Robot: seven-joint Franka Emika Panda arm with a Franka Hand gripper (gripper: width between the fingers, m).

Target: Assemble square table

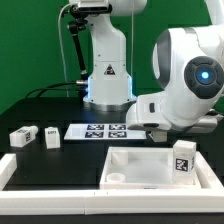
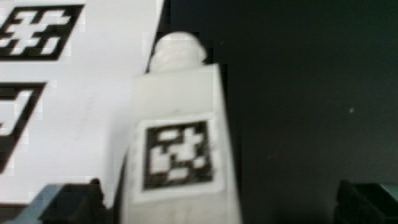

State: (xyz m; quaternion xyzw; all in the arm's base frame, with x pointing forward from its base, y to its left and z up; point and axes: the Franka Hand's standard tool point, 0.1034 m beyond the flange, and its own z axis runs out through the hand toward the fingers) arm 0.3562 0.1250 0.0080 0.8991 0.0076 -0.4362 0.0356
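The gripper needs to close on the white leg now. The white leg's near end (image 2: 178, 203) is between the robot's fingers in the wrist view, so closing now would hold the leg.
The white square tabletop (image 1: 140, 168) with a raised rim lies at the front, and a black-and-white tag (image 1: 183, 160) shows at its right side. Two small white tagged leg blocks (image 1: 22, 138) (image 1: 52, 135) rest on the black table at the exterior view's left. In the wrist view a third white leg (image 2: 175, 120) with a tag lies on the table beside the marker board (image 2: 36, 60). My gripper (image 2: 217, 202) hangs over it, open. The leg's near end sits between the two dark fingertips (image 2: 63, 205), touching neither. In the exterior view the arm's hand (image 1: 165, 110) hides most of this leg.
The marker board (image 1: 98, 130) lies in the middle of the table, just left of the hand. A long white border rail (image 1: 8, 168) runs along the front left. The arm's white base (image 1: 105, 70) stands at the back.
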